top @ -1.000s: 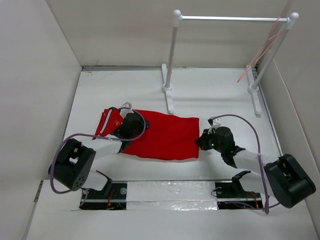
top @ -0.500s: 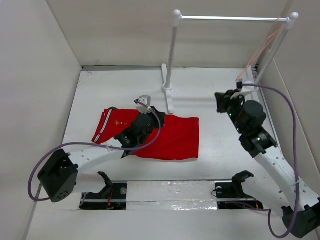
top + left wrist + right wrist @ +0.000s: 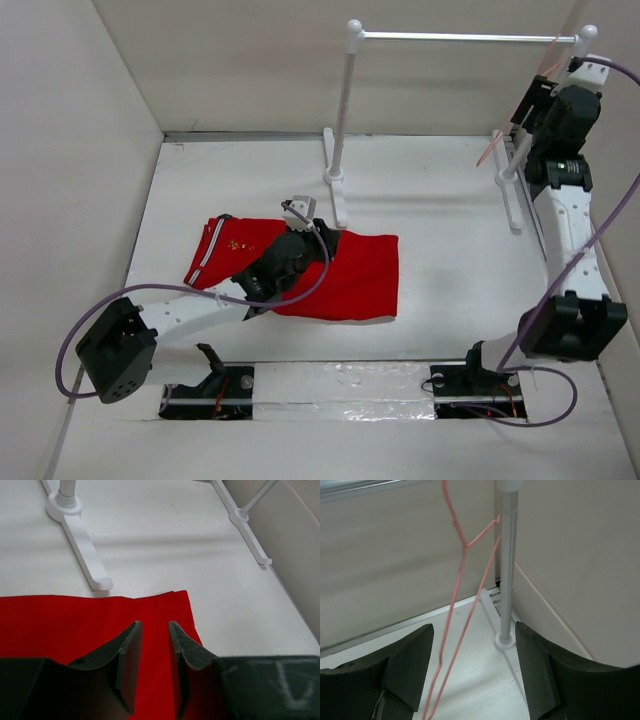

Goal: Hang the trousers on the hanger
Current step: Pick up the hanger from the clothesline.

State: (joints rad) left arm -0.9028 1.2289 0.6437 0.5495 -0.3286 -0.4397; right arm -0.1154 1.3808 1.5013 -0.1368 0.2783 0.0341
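Note:
The right gripper grabs the pink hanger by its near arm, below the hook (image 3: pixel 451 604) next. That leaves the hanger's neck free for handing over.
The red trousers (image 3: pixel 350 275) lie flat on the table, with a striped band at their left end. My left gripper (image 3: pixel 322 243) hovers over their middle. In the left wrist view the left gripper (image 3: pixel 155 625) has its jaws a narrow gap apart, with only red cloth (image 3: pixel 60 625) beneath. The thin pink hanger (image 3: pixel 497 142) hangs from the rack bar's right end. My right gripper (image 3: pixel 528 100) is raised beside it. In the right wrist view the hanger (image 3: pixel 462 565) drops between the wide-open fingers of the right gripper (image 3: pixel 474 626), nearer the left one and untouched.
A white rack with a metal bar (image 3: pixel 460 37) stands at the back. Its left foot (image 3: pixel 82 535) ends just beyond the trousers' far edge. Its right post (image 3: pixel 506 570) rises close to the right wall, just inside my right finger.
My right arm rose from the table by the trousers to the rack's right post and opened by the hanger. My left gripper shifted right over the trousers and opened slightly.

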